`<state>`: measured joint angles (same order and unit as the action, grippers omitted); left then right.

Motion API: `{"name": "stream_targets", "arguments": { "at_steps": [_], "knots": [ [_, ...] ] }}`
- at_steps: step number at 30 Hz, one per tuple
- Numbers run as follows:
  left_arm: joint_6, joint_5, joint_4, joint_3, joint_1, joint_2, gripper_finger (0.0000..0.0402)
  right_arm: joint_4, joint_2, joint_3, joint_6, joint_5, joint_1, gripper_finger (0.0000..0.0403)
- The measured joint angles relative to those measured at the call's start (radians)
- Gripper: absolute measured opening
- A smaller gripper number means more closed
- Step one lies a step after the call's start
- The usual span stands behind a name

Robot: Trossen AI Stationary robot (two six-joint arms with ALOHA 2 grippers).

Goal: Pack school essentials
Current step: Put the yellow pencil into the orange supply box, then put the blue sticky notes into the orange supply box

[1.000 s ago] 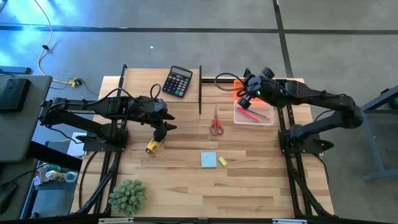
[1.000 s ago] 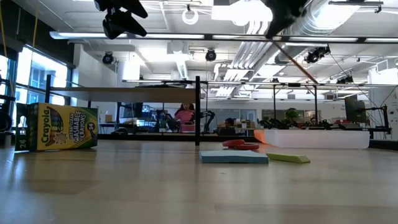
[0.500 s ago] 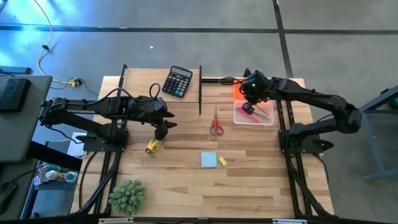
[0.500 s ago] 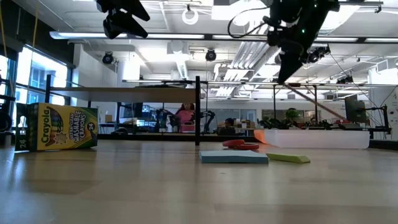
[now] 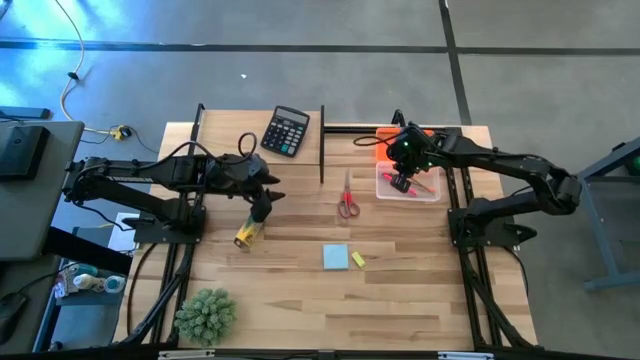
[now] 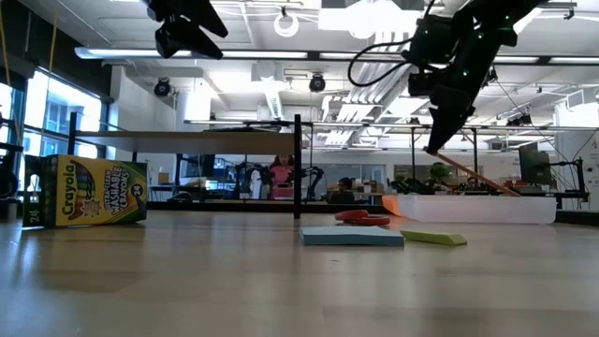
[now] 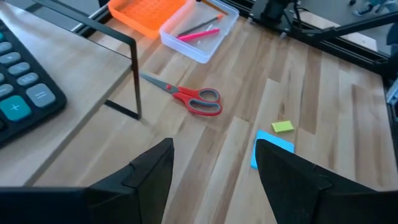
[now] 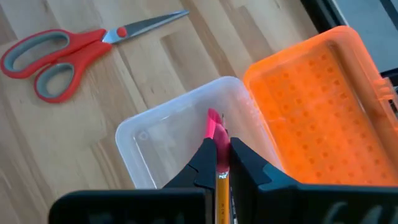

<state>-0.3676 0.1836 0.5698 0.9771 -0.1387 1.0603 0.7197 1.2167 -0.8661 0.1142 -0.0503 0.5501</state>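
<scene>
The pencil would rest in the box, as its lower end points down inside the box's sides. It is time for my right gripper to open.
My right gripper [image 8: 221, 146] hangs over the clear plastic box [image 5: 424, 192], shut on a thin pencil [image 6: 473, 171]. A pink pen [image 7: 199, 34] and another pencil [image 7: 194, 26] lie in the box. Its orange lid [image 8: 317, 106] lies open toward the far edge. Red-handled scissors [image 5: 347, 200], the blue note pad [image 5: 335, 257] and the small yellow block [image 5: 358, 259] lie flat on the table. My left gripper [image 5: 262, 208] is open, high above the table beside a yellow crayon box [image 5: 247, 235]. My right gripper pinches the pencil near its upper end [image 8: 221, 177] between its two fingers, coming from above and slanting down. The pencil runs crosswise to the fingers and slopes down from them. Its lower end [image 6: 505, 191] reaches the box; I cannot tell whether it touches.
A black calculator [image 5: 286, 131] lies at the far edge, left of an upright black bar frame [image 5: 322, 145]. A spiky green plant [image 5: 205, 313] stands at the near left corner. Bare wood stretches across the near half of the table.
My right gripper has moved from above the orange lid toward the near edge and down over the clear box, tipping its fingers downward, with the pencil still in its hold. The pencil's lower end has come down to the box. The left arm has kept still.
</scene>
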Motion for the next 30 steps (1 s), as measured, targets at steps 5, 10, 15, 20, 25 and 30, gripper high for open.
{"name": "stream_targets", "arguments": {
  "at_steps": [5, 10, 15, 20, 25, 30],
  "knots": [
    [-0.010, 0.012, 0.000, 0.000, 0.000, 0.000, 0.0213, -0.015, 0.000, 0.000, 0.018, -0.002, 0.000, 0.0035],
    [-0.023, 0.015, 0.000, 0.000, 0.000, 0.000, 0.0213, -0.015, 0.000, 0.000, 0.012, -0.017, 0.000, 0.0096],
    [-0.024, 0.015, 0.000, 0.000, 0.000, 0.000, 0.0213, -0.014, 0.000, -0.001, -0.010, -0.027, 0.000, 0.0140],
    [-0.044, 0.014, 0.000, 0.000, 0.000, 0.000, 0.0213, -0.008, 0.000, -0.001, -0.029, -0.024, 0.000, 0.0157],
    [-0.049, 0.011, 0.000, 0.000, 0.000, 0.000, 0.0213, -0.007, -0.012, -0.002, -0.095, 0.040, -0.001, 0.0153],
    [-0.049, -0.002, 0.000, 0.000, 0.000, 0.000, 0.0213, -0.011, -0.084, -0.002, -0.212, 0.098, -0.039, 0.0144]
  ]
}}
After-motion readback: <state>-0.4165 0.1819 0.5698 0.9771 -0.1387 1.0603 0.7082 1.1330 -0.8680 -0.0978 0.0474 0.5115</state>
